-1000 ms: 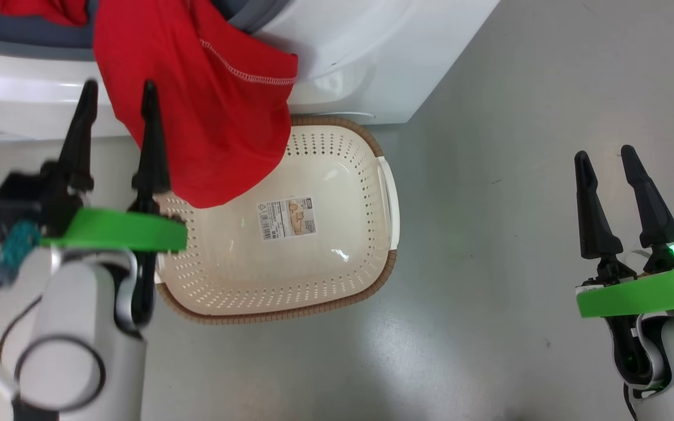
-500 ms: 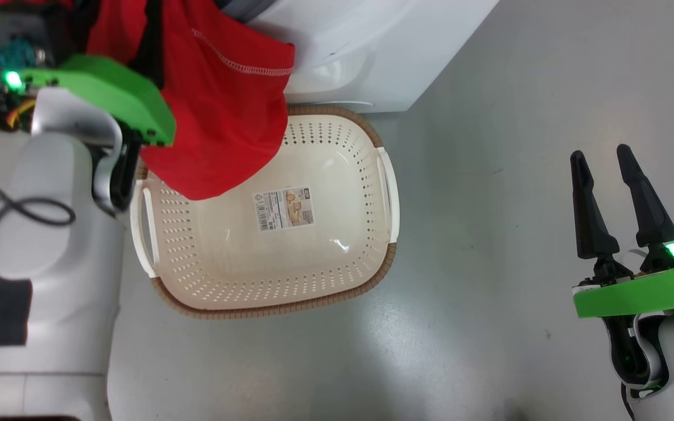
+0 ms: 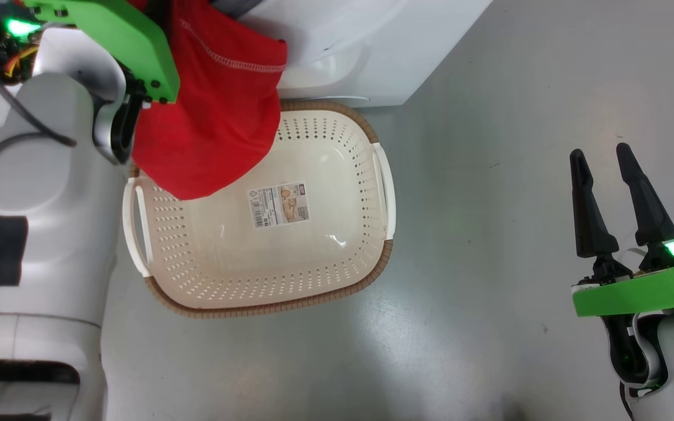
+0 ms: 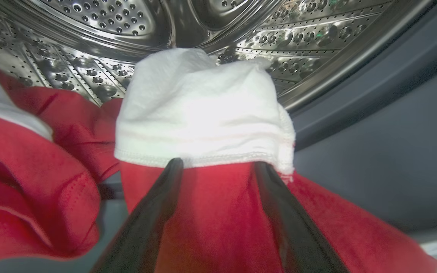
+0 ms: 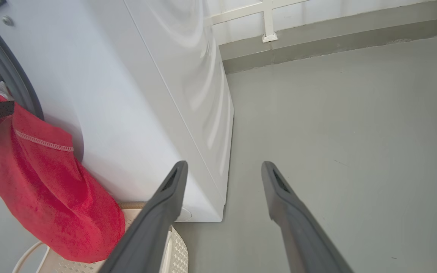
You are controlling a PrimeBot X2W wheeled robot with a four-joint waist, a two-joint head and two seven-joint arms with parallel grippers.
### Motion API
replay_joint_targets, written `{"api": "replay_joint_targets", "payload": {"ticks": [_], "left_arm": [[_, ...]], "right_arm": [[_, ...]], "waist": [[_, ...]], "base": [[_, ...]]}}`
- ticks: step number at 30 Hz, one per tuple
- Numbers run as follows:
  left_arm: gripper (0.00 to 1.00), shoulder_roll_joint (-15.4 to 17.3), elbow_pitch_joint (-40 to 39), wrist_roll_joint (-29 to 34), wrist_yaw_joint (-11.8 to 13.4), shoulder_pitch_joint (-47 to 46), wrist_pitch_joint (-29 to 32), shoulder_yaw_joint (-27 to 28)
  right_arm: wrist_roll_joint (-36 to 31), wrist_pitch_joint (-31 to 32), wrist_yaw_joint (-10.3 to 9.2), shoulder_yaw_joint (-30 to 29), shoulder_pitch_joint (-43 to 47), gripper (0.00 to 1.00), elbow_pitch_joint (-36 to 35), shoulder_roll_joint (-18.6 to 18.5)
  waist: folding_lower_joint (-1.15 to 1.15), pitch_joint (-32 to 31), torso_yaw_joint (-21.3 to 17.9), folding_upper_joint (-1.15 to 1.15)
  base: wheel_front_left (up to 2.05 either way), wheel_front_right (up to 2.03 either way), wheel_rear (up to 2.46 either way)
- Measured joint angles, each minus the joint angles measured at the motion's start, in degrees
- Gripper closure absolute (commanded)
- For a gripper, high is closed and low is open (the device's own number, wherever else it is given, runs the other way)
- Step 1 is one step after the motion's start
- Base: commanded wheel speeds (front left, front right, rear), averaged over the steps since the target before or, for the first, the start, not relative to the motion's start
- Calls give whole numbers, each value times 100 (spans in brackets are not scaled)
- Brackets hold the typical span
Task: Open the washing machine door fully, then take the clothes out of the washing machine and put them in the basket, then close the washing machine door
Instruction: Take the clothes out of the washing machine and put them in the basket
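Note:
Next, my left gripper grips the red garment by the red cloth along its white band, to put the clothes in the basket.
A red garment with white stitching hangs out of the washing machine and over the back left of the basket, which holds nothing. In the left wrist view my left gripper is open at the drum's mouth. Its fingers straddle the red cloth, and their tips reach its white band. More red clothes lie to the left in the steel drum. My right gripper is open and holds nothing, over the floor right of the basket. The washing machine door is out of view.
The cream basket stands on the grey floor right against the machine's front. My left arm rises along the basket's left side. In the right wrist view the machine's white side stands left, with floor up to the back wall.
My left arm has risen and reached forward, taking its gripper from beside the hanging red garment up into the machine's mouth. The head view shifted slightly. The right arm has not moved.

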Motion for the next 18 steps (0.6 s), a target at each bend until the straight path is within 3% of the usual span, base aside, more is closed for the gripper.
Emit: {"api": "replay_joint_targets", "payload": {"ticks": [4, 5, 7, 12, 18], "left_arm": [[2, 3, 347, 24, 1, -166, -8, -43], [14, 2, 417, 25, 1, -196, -8, -45], [51, 2, 573, 24, 0, -264, -16, -58], [75, 4, 892, 23, 0, -361, -122, -92], [89, 3, 1150, -23, 0, -430, -332, -140]], "right_arm": [[0, 0, 0, 7, -5, 0, 0, 12], [0, 0, 0, 5, -6, 0, 0, 15], [0, 0, 0, 3, -7, 0, 0, 22], [0, 0, 0, -9, -8, 0, 0, 25], [0, 0, 0, -29, -8, 0, 0, 23]], "waist": [[0, -1, -37, 0], [0, -4, -43, 0], [0, -8, -52, 0], [0, -23, -48, 0], [0, -61, -20, 0]], "base": [[0, 0, 0], [0, 0, 0], [0, 0, 0], [0, 0, 0], [0, 0, 0]]}}
